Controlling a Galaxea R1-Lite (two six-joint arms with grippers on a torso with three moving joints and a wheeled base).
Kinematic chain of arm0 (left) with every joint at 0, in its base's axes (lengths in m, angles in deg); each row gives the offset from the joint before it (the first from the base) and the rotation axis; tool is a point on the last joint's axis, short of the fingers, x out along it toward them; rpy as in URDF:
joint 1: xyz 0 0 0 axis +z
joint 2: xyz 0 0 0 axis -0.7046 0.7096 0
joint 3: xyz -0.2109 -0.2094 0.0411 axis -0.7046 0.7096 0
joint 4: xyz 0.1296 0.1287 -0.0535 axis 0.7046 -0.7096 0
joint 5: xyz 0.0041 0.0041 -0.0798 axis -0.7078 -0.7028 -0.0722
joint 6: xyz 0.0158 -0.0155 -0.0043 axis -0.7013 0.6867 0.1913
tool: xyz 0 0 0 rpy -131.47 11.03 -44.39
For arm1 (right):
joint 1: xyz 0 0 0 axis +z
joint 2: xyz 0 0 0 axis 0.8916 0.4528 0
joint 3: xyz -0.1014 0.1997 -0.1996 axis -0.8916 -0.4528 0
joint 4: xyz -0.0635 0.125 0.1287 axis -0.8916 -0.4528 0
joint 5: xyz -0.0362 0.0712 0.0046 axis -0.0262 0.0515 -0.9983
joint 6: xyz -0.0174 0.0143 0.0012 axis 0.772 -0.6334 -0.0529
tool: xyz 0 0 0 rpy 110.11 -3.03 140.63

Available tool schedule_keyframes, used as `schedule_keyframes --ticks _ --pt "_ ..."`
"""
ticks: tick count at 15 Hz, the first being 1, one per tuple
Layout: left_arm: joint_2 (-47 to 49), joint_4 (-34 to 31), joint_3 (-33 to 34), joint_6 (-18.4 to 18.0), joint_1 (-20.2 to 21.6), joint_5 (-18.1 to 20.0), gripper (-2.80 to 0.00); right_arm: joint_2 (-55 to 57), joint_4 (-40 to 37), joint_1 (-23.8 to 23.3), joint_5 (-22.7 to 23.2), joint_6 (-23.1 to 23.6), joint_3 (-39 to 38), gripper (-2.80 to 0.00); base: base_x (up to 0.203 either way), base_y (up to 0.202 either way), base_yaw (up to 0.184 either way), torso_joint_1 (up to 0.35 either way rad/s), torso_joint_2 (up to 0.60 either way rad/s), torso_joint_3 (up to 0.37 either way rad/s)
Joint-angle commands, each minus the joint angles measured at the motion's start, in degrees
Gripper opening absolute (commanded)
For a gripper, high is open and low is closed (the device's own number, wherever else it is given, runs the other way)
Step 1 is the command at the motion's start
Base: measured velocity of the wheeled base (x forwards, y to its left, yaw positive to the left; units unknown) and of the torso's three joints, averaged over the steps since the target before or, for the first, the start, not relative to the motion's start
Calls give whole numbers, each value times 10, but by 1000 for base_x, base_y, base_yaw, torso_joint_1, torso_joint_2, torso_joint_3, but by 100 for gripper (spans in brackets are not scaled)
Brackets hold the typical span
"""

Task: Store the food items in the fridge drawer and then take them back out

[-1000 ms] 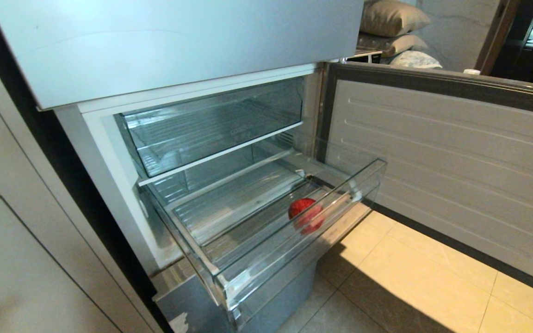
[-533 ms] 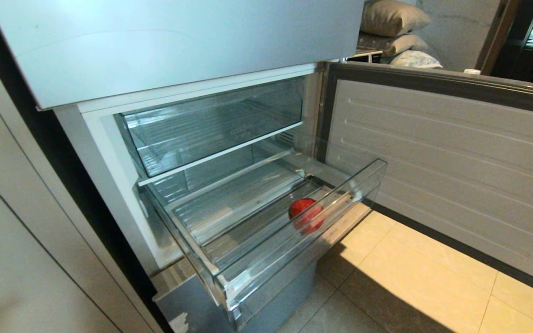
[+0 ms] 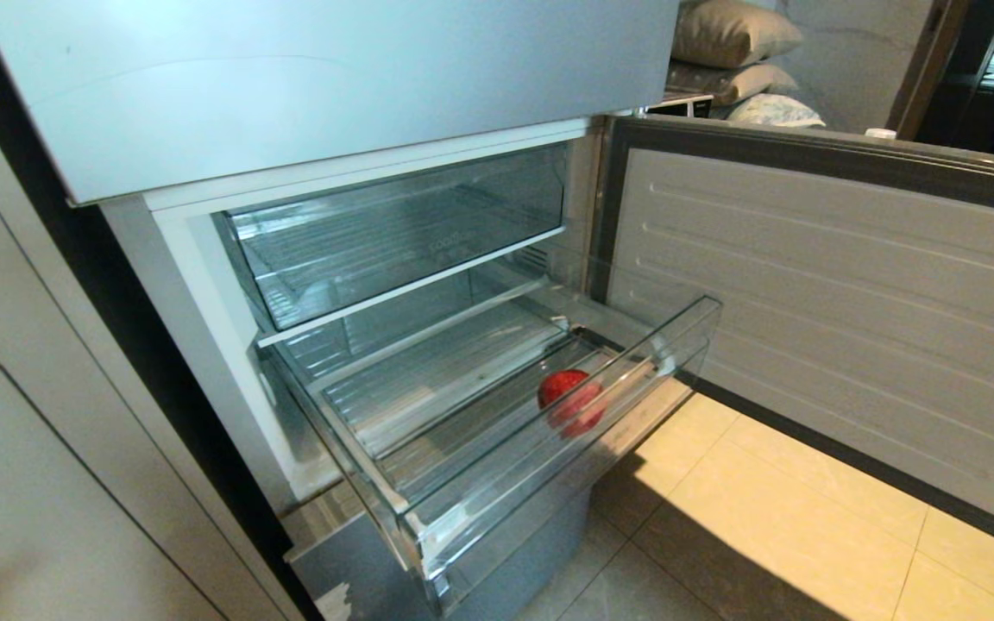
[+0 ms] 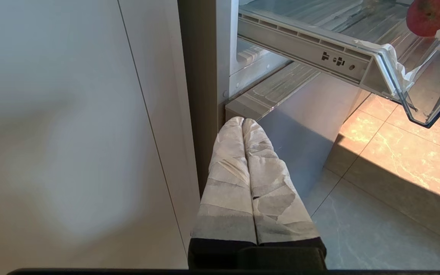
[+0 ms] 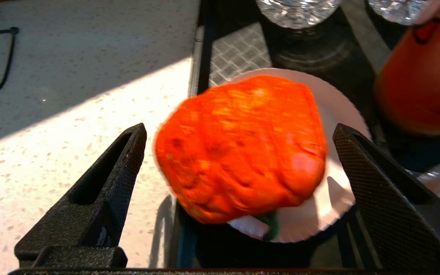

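Observation:
My right gripper's fingers stand on either side of the wrinkled orange-red pepper, above the white paper plate, so closing now catches the pepper. It is time to close.
A small red apple lies in the pulled-out clear fridge drawer, close behind its front wall; from the left wrist view it shows as the apple above the drawer's side rail. Neither arm shows in the head view. My left gripper is shut with nothing in it, low beside the fridge base. My right gripper stands open over a wrinkled orange-red pepper on a white paper plate. Its fingers flank the pepper without touching it.
The fridge door hangs open on the right above the tiled floor. An upper clear compartment sits above the drawer. A pale cabinet flanks the fridge. Near the plate are a speckled counter, glassware and an orange object.

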Motion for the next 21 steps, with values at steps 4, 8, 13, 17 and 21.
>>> schedule_keyframes --ticks 4,8,13,17,21 --pt "0 0 0 0 0 0 -280 1 0 0 4 -2 -2 -280 0 0 0 0 0 0" --pt "0 0 0 0 0 0 -280 -5 0 -3 4 -3 -1 -280 0 0 0 0 0 0" --pt "0 0 0 0 0 0 -280 -61 0 -17 7 -8 -12 -280 0 0 0 0 0 0" --pt "0 0 0 0 0 0 -280 -165 1 -25 6 -21 -27 -280 0 0 0 0 0 0" --pt "0 0 0 0 0 0 -280 -296 2 -33 3 -42 -41 -280 0 0 0 0 0 0"
